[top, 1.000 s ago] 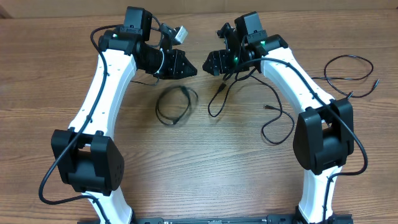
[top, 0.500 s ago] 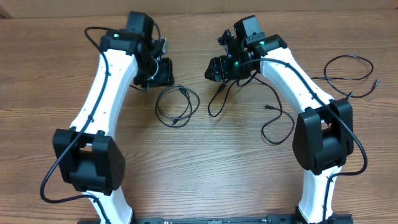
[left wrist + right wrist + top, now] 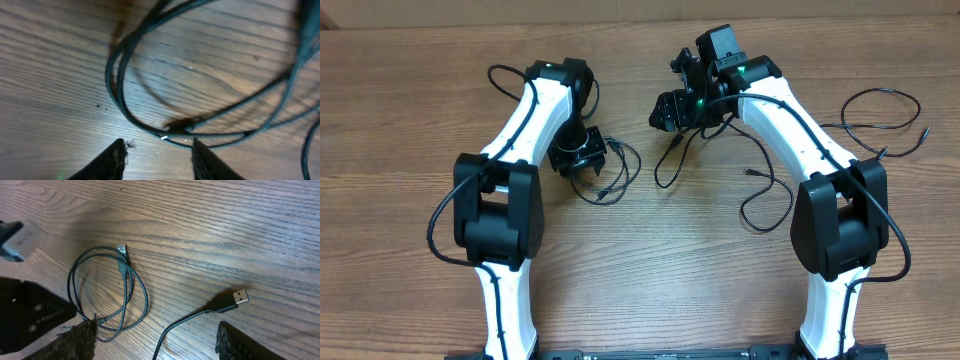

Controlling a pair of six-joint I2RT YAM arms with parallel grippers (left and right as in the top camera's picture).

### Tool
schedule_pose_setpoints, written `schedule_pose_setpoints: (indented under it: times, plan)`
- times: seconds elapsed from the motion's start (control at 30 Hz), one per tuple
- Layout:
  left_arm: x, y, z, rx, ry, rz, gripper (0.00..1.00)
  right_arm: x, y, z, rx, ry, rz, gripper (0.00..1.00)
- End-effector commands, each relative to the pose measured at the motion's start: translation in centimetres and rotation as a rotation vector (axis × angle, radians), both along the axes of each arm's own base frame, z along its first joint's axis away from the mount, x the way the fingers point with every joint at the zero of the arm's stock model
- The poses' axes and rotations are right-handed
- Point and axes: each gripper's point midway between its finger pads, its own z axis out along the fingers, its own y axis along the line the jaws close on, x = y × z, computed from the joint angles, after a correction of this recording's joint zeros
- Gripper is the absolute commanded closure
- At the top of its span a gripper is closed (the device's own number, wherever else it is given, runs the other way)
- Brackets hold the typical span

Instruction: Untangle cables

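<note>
My left gripper will next grab the coiled black cable's outer edge, away from my right gripper, so the facing loops stay free to untangle.
A small coiled black cable (image 3: 610, 178) lies on the wooden table left of centre. In the right wrist view this coiled cable (image 3: 131, 287) ends in a silvery plug (image 3: 121, 249). My left gripper (image 3: 580, 157) hangs open just at the coil's left edge. Its fingertips (image 3: 116, 156) stand apart right before the coiled cable (image 3: 116, 90), with bare wood between them. My right gripper (image 3: 664, 110) is open at the back centre. A second cable with a USB plug (image 3: 234, 300) lies on the table between its wide-spread fingers (image 3: 80, 339), untouched.
The second cable (image 3: 666, 170) curves down and then right to a loop (image 3: 765, 205) beside the right arm. A third thin cable (image 3: 880, 125) sprawls at the far right. The arms' own thick cables hang beside each arm.
My left arm has swung from the back of the table forward and down onto the coiled cable. Its gripper, shut earlier, now stands open. The right arm has hardly moved.
</note>
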Motion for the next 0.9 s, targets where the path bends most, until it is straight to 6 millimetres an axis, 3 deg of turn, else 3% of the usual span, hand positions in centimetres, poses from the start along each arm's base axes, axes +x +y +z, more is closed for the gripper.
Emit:
schedule_pose_setpoints:
  times: [0.0, 0.1, 0.43, 0.63, 0.67, 0.7, 0.8, 0.87]
  plan:
    - [0.4, 1.1, 0.1, 0.081, -0.012, 0.088, 0.5, -0.1, 0.1, -0.1, -0.006, -0.003, 0.005, 0.25]
    - [0.4, 1.6, -0.1, 0.121, -0.017, 0.112, 0.44, -0.1, 0.1, -0.1, -0.006, -0.003, 0.005, 0.25]
    - [0.3, 1.2, -2.5, 0.134, -0.035, 0.182, 0.5, -0.1, 0.1, -0.1, -0.006, -0.002, 0.005, 0.25]
    - [1.0, 0.5, -3.4, 0.1, -0.062, 0.223, 0.65, -0.1, 0.1, -0.1, -0.006, -0.003, 0.005, 0.24]
    - [1.1, 0.4, -3.4, 0.096, -0.067, 0.224, 0.72, -0.1, 0.1, -0.1, -0.006, -0.003, 0.004, 0.24]
    - [1.3, 0.3, -3.4, 0.088, -0.073, 0.226, 0.95, -0.1, 0.1, -0.1, -0.006, -0.002, 0.005, 0.24]
    - [1.9, 0.0, -2.6, 0.046, -0.086, 0.195, 0.96, -0.1, 0.1, -0.1, -0.007, -0.002, 0.005, 0.24]
    - [2.6, -1.1, -0.8, -0.077, -0.103, 0.129, 0.96, -0.2, 0.1, -0.2, -0.008, 0.001, 0.005, 0.24]
